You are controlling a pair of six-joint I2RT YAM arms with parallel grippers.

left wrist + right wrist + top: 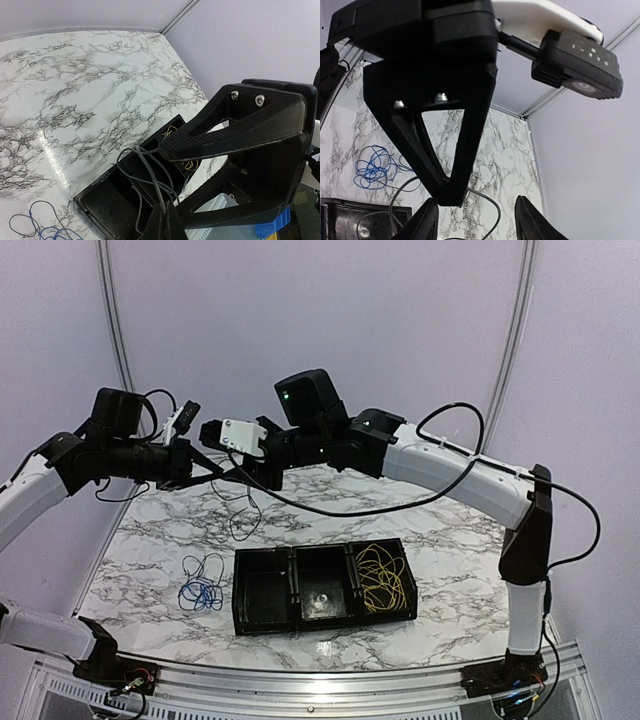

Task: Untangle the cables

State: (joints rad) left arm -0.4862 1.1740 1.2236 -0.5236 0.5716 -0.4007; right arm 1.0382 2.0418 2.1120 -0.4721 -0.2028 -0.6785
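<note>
My right gripper will next pick up the grey cable (pixel 243 512) by its part beside my left gripper, so it can take the cable over and lower it into the black box's middle compartment.
My left gripper (pixel 217 473) is raised over the far left of the table, shut on a dark grey cable (pixel 243 512) that hangs in loose loops. In the left wrist view the fingertips (pixel 167 222) pinch its strands (pixel 145 167) above the black tray (pixel 100 200). My right gripper (pixel 230 461) is open right beside it. In the right wrist view its fingers (pixel 427 220) stand wide apart around the left gripper's finger (pixel 445 150), with the grey cable (pixel 487 197) looping between them. A blue cable (pixel 202 582) lies on the table. A yellow cable (pixel 382 578) lies in the tray's right compartment.
The black three-compartment tray (pixel 262 615) sits at the near middle of the marble table. Its left and middle compartments hold no cables. The blue cable lies just left of it and also shows in the wrist views (pixel 40 227) (pixel 372 167). Lilac walls enclose the table.
</note>
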